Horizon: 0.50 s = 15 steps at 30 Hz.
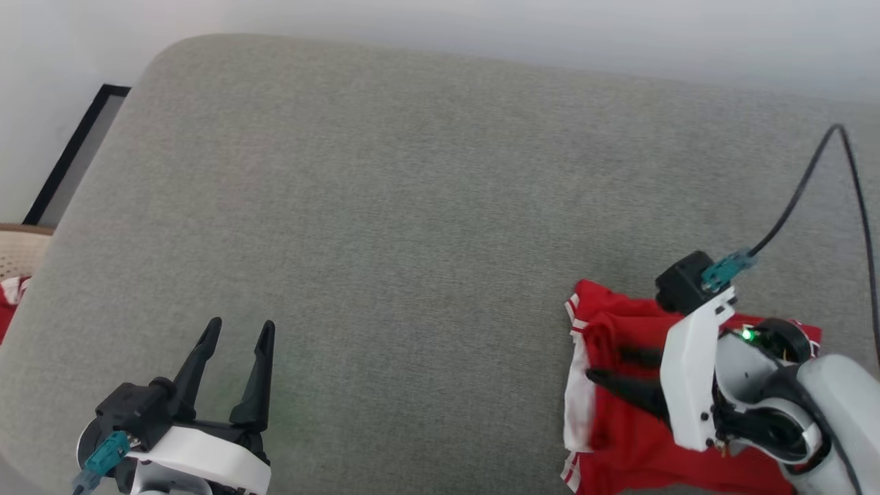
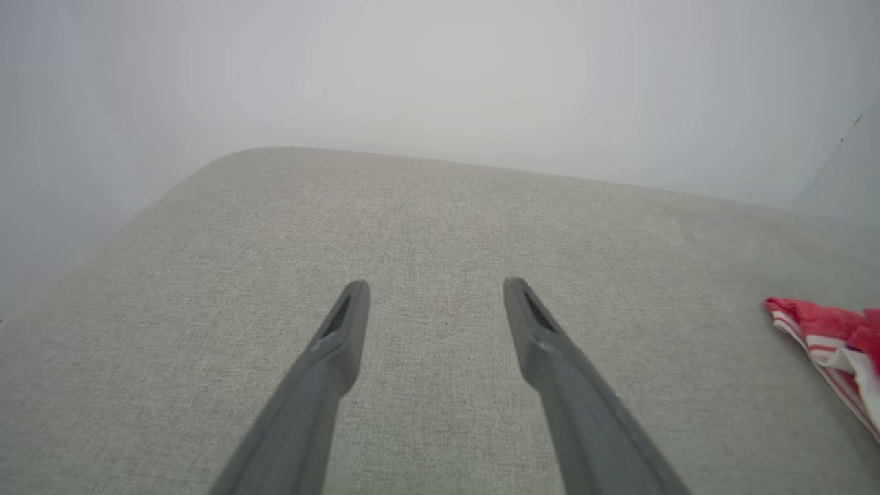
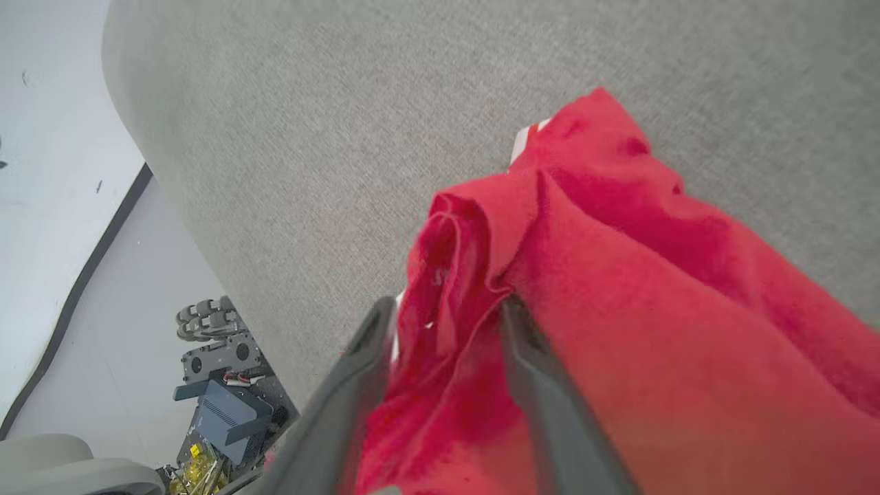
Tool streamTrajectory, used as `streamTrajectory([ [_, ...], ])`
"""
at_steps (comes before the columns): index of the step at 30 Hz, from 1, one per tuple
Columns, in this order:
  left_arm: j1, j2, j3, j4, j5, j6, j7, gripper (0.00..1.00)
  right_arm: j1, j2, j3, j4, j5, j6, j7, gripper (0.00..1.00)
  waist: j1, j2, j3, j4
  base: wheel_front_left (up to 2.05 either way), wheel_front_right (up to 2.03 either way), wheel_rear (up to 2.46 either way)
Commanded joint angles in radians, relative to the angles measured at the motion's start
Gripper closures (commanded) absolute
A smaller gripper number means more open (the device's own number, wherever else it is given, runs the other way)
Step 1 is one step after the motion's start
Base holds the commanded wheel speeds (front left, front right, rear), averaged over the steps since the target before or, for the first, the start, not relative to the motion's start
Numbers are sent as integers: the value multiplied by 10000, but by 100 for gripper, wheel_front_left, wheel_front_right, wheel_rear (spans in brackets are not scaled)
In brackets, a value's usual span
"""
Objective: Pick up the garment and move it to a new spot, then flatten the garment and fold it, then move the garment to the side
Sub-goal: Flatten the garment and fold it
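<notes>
My right gripper moves clear of the garment point(image 3: 455, 334) to the right next, since the red cloth point(image 3: 660, 355) already lies folded into a compact bundle on the cushion.
The garment point(image 1: 619, 433) is a folded red shirt with white and striped trim, lying at the front right of the grey cushion point(image 1: 412, 206). My right gripper point(image 1: 605, 363) lies over it with its fingers pointing left. In the right wrist view its jaws point(image 3: 445, 309) stand apart, with a raised fold of the garment point(image 3: 653, 309) between them and nothing pinched. My left gripper point(image 1: 241, 323) hovers open and empty over bare cushion at the front left. In the left wrist view, the left gripper point(image 2: 434, 285) has a corner of the garment point(image 2: 825, 323) far to its right.
A black cable point(image 1: 797, 199) arcs up from the right wrist. Beyond the cushion's left edge sit a beige woven thing point(image 1: 17, 247) and a bit of red-and-white cloth point(image 1: 8, 302). A dark skirting strip runs along the foot of the wall. Robot base parts point(image 3: 220, 385) show on the floor.
</notes>
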Motion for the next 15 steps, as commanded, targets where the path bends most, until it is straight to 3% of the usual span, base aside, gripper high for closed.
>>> streamTrajectory([
  [1, -40, -18, 50, -23, -39, 25, -48, 0, -121, -47, -50, -76, 98, -5, -240, 0, 0, -1, -45, -141, 0, 0, 0],
  [9, 17, -10, 100, -47, -235, 25, -48, 0, 108, -787, -818, 43, 123, -5, -2015, 0, 0, -1, -163, -827, 0, 0, 0],
  [15, -131, -39, 195, 114, -479, 25, -46, 0, 393, -968, -1663, 1271, 78, -7, -4138, 0, 0, -1, -193, -1413, 0, 0, 0],
])
